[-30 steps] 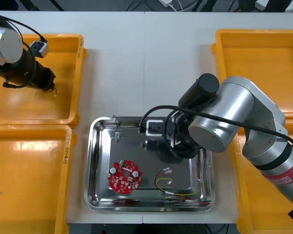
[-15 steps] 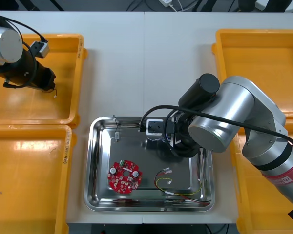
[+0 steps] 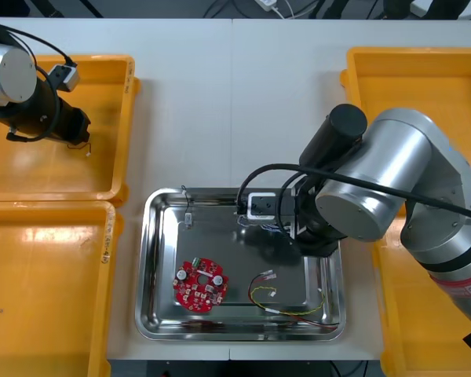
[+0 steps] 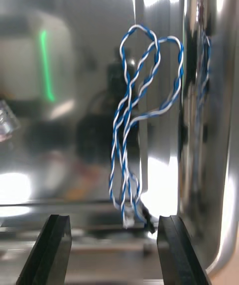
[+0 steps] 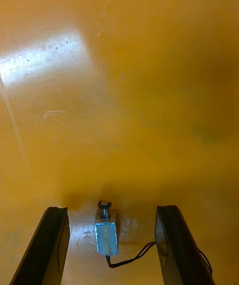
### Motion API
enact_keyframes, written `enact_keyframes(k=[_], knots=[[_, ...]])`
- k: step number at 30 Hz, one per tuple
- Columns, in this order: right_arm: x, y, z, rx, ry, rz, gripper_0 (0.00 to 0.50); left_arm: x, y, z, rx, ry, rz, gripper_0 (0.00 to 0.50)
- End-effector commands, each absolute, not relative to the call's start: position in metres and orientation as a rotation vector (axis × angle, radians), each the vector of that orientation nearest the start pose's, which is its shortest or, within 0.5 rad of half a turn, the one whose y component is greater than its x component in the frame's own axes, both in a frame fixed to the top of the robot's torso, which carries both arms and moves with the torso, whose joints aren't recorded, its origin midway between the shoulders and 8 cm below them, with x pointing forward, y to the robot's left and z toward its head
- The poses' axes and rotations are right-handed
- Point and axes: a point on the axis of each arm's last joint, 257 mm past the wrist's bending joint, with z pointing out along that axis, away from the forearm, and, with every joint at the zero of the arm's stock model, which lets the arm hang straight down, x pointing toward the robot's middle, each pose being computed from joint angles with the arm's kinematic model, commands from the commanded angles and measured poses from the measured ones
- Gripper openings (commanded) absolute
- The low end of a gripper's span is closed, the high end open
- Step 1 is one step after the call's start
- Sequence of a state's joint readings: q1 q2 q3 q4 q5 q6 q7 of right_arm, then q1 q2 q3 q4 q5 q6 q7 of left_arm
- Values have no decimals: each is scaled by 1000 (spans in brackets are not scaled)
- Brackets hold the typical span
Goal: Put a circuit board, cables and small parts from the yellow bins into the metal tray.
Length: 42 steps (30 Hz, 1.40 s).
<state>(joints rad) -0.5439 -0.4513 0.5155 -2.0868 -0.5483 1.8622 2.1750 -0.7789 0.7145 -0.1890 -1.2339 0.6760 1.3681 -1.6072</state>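
Next, my left gripper grabs the small metal part by its boxy body [image 5: 106, 238], where flat sides face the fingers beneath the part's round pin [image 5: 104, 208].
The metal tray [image 3: 161, 259] holds a round red circuit board [image 3: 198, 284], a red and yellow cable [image 3: 286, 302] and a small metal part [image 3: 188, 218]. My right arm [image 3: 361, 188] hangs over the tray's back right part. Its gripper [image 4: 113, 225] is open, and the twisted blue and white cable [image 4: 137, 126] lies loose on the tray floor just beyond the fingertips. My left gripper [image 3: 83, 135] is low in the far left yellow bin [image 3: 119, 118]. It stands open [image 5: 109, 215] around a small metal part [image 5: 106, 230] with a black wire, without touching it.
A second yellow bin [image 3: 47, 290] sits at the near left and two more [image 3: 424, 94] at the right, the near one partly under my right arm. The tray's side wall [image 4: 204, 116] rises close beside the blue and white cable.
My right arm has shifted to the right over the tray. The left arm has stayed where it was in its bin.
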Motion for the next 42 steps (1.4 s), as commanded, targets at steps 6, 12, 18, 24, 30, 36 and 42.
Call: enact_keyframes(k=[6, 12, 18, 24, 30, 36, 42], knots=[[412, -89, -159, -1787, 1929, -165, 500, 583, 354, -206, 474, 2542, 168, 500], [429, -100, -128, -1568, 2014, -139, 500, 583, 353, -209, 472, 2537, 159, 500], [444, -121, -104, -1396, 2089, -160, 500, 585, 352, -208, 471, 2530, 151, 0], [451, -164, -83, -1206, 2188, -148, 500, 585, 349, -207, 467, 2526, 137, 0], [458, -210, -69, -983, 2310, -112, 500, 586, 348, -207, 464, 2524, 130, 0], [463, -254, -64, -756, 2406, -130, 500, 580, 352, -199, 474, 2539, 147, 0], [453, -307, -80, -522, 2518, -144, 500, 563, 353, -176, 507, 2569, 186, 0]])
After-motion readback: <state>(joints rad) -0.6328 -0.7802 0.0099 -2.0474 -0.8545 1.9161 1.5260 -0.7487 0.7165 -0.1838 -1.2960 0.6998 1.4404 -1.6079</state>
